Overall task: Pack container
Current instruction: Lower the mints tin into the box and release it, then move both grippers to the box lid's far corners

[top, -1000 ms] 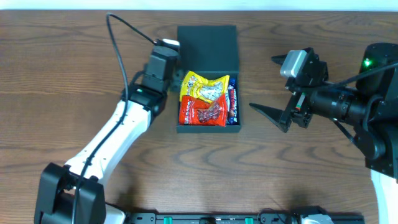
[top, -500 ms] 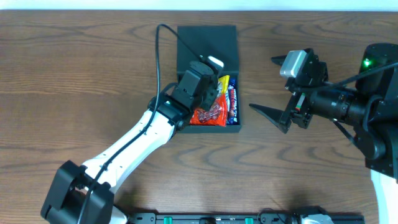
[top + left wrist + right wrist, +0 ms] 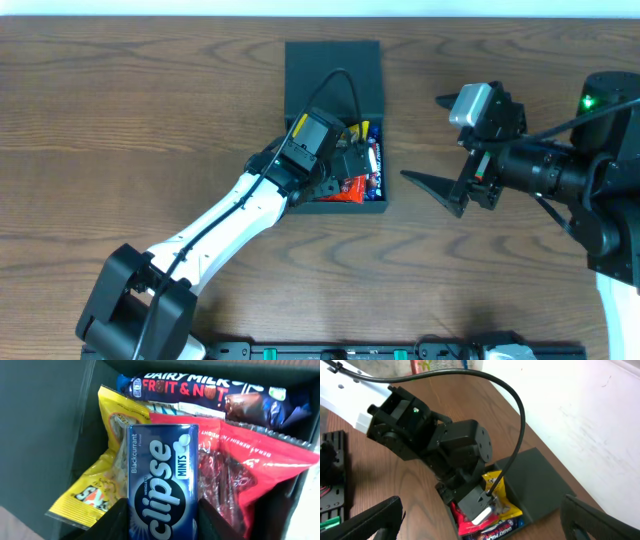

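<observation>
I should open my left gripper: the Eclipse tin [image 3: 162,470] would rest level across the yellow and red packets.
The dark teal container [image 3: 336,207] stands open at mid table, its lid [image 3: 333,75] lying flat behind it. Inside lie a yellow snack packet [image 3: 102,480], a red packet [image 3: 255,467] and a blue Dairy Milk bar [image 3: 200,391]. My left gripper [image 3: 162,512] is shut on a blue Eclipse mints tin [image 3: 162,470], held just above the packets inside the container; from overhead the wrist [image 3: 325,150] covers most of the contents. My right gripper [image 3: 420,135] is open and empty, hovering to the right of the container.
The wooden table [image 3: 120,110] surrounds the container. The container's left inner wall [image 3: 45,430] is close to the held tin. A black rail [image 3: 330,350] runs along the table's front edge.
My left arm has swung right from beside the container's back left corner to over its open cavity and has come down towards the packets. The right arm has not moved.
</observation>
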You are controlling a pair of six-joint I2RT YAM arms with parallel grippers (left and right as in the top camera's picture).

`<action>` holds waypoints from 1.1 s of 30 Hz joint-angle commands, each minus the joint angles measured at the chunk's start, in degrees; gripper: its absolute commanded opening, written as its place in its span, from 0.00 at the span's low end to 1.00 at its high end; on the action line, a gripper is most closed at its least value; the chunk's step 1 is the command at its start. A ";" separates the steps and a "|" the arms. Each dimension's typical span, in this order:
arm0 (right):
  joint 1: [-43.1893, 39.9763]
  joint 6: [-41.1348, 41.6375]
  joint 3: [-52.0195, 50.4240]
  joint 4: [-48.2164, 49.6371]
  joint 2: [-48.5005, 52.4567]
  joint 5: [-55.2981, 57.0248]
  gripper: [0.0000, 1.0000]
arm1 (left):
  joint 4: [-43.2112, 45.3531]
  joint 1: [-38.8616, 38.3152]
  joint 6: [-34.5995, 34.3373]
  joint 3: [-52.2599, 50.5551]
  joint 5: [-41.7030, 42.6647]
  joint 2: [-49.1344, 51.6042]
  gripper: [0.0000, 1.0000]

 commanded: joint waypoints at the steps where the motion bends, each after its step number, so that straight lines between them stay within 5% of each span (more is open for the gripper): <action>1: -0.42 0.85 0.37 -0.22 0.13 -0.09 0.99 | 0.07 0.04 5.27 0.90 -2.75 0.33 0.13; 2: -0.42 0.85 0.37 -0.22 0.13 -0.09 0.99 | 0.09 0.04 5.88 0.90 -3.30 0.33 0.18; 4: -0.42 0.85 0.37 -0.24 0.13 -0.11 0.99 | 0.76 0.07 5.92 0.90 -5.53 0.33 0.46; 6: -0.42 0.85 0.37 -0.28 0.13 -0.13 0.99 | 1.60 0.07 5.44 0.90 -7.48 0.33 0.95; 22: -0.37 0.83 0.24 -0.24 1.51 -0.68 0.99 | 18.93 6.64 -25.97 0.92 -9.88 -6.78 1.00; 28: -0.37 0.85 0.24 -0.48 8.20 -0.68 0.98 | 20.57 15.10 -35.12 0.92 -6.91 -7.96 0.81; 33: -0.37 4.00 0.24 0.50 17.92 -0.63 0.70 | 16.52 21.86 -35.91 0.92 2.43 -7.93 0.52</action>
